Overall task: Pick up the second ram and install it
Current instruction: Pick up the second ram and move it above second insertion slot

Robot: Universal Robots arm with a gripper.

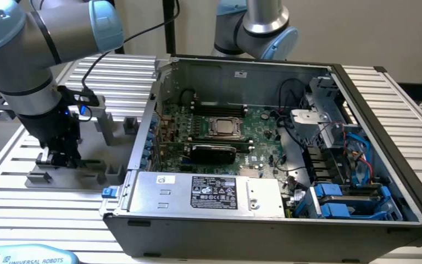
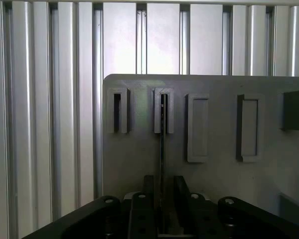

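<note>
A slotted block is around the far end of the second ram. I should next use my gripper to grab the ram by its exposed upper edge on the near side of that block.
The second ram stands on edge in the grey tray, seen as a thin dark line. Its far end sits in a slotted block. My gripper is lowered over its middle, open. One dark finger stands on each side of the stick with a small gap. In the exterior view my gripper points down onto the tray, at the exterior view's left of the open computer case.
The motherboard lies inside the case with the CPU socket in its middle and long black slots beyond it. Upright grey tray blocks stand near the gripper. Another part of my own arm rises behind the case.
</note>
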